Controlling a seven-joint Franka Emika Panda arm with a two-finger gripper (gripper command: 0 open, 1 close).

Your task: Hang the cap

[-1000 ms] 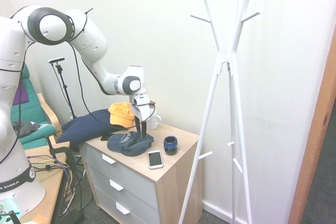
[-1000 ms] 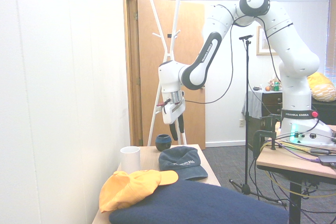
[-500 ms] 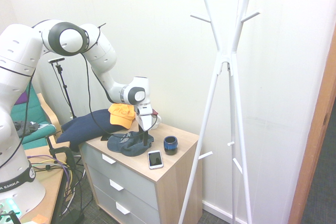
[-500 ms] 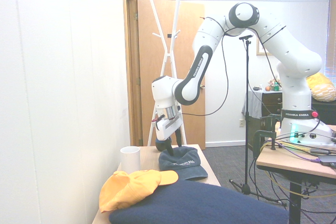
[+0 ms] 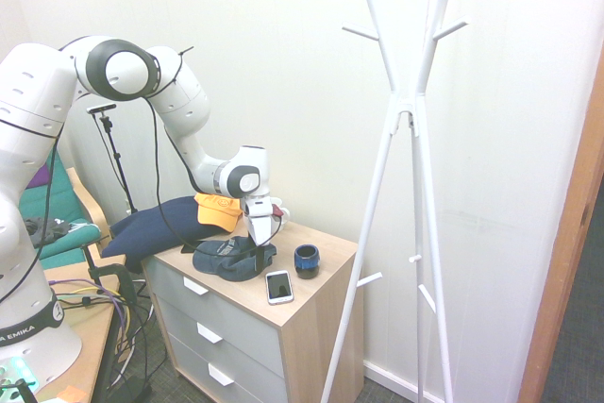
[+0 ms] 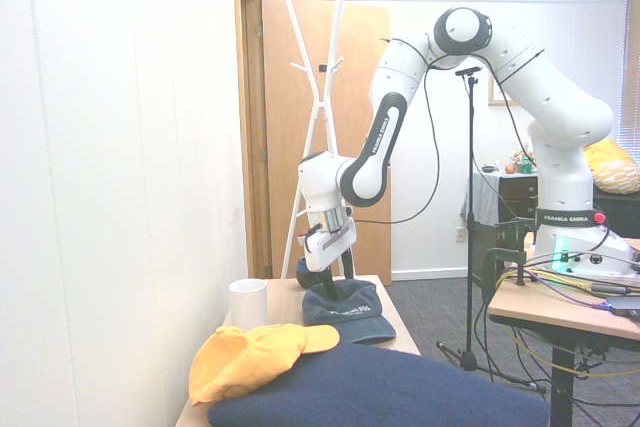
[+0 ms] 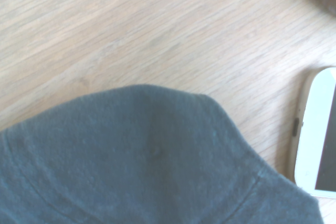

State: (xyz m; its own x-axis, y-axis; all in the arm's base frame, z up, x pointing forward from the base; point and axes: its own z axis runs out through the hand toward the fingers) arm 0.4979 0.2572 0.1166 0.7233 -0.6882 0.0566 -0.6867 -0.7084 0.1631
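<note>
Next, my gripper grabs the crown's back edge point(image 6: 331, 290) to hang the cap. The cap's brim point(image 6: 368, 330) lies flat on the wood while its soft crown stands up.
The cap point(image 5: 224, 256) is dark blue-grey and lies flat on the wooden dresser top point(image 5: 316, 285). Its brim points toward the dark blue cushion. My gripper point(image 5: 257, 258) points down at the cap's crown edge on the side nearest the phone point(image 5: 278, 285). It is open, and the fingers reach down to the fabric. From the other side, the gripper point(image 6: 337, 285) stands at the far edge of the cap point(image 6: 350, 309). The lower half of the wrist view is filled by the cap's fabric point(image 7: 142, 166) over the wood. The white coat stand point(image 5: 408, 129) rises right of the dresser.
A small blue cup point(image 5: 306, 259) stands just beyond the gripper, and a white mug point(image 6: 247, 303) sits near the wall. A dark blue cushion point(image 6: 370, 387) lies by the orange-yellow cap point(image 6: 250, 352). The phone's edge point(image 7: 317, 135) shows in the wrist view. A wooden door point(image 6: 370, 147) stands behind the stand.
The arm has lowered the gripper from well above the cap down to its crown edge. The fingers stayed apart. The cap has not moved.
</note>
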